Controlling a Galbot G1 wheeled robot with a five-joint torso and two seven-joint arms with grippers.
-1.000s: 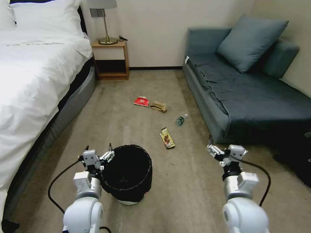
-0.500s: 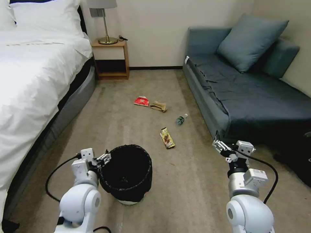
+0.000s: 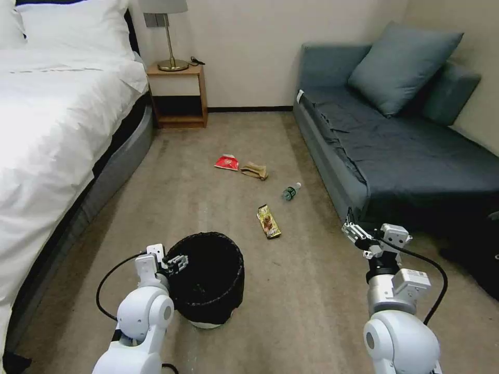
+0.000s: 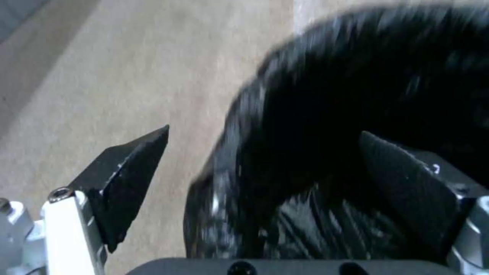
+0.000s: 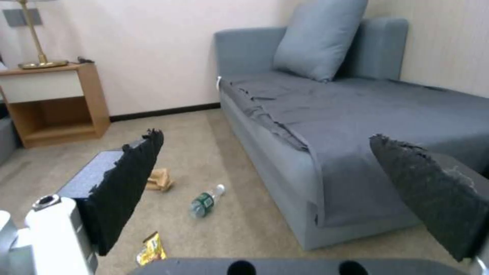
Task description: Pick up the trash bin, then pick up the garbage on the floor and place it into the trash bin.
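Note:
My left gripper has fingers that spread far less than the trash bin's opening, so next it needs to pinch the trash bin by its thin bag-covered rim.
The trash bin (image 3: 210,280), lined with a crinkly black bag, stands on the carpet in front of me with a white base showing below. My left gripper (image 3: 174,263) is open at the bin's left rim. In the left wrist view the left gripper (image 4: 265,133) straddles the bag-covered rim (image 4: 305,126), one finger over the carpet and one over the bin. The garbage lies farther out: a red-white packet (image 3: 227,162), crumpled tan paper (image 3: 254,171), a small bottle (image 3: 291,192) and a yellow-brown wrapper (image 3: 268,222). My right gripper (image 3: 356,234) hangs open and holds nothing, near the sofa's corner.
A white bed (image 3: 47,135) runs along the left and a grey-blue sofa (image 3: 405,150) along the right. A wooden nightstand (image 3: 178,96) with a lamp stands at the back wall. Open carpet lies between bin and litter. Something dark (image 3: 478,259) sits at the far right.
My left arm has moved lower, bringing its gripper down at the bin's left rim. The right arm shifted right a little early on, then held still.

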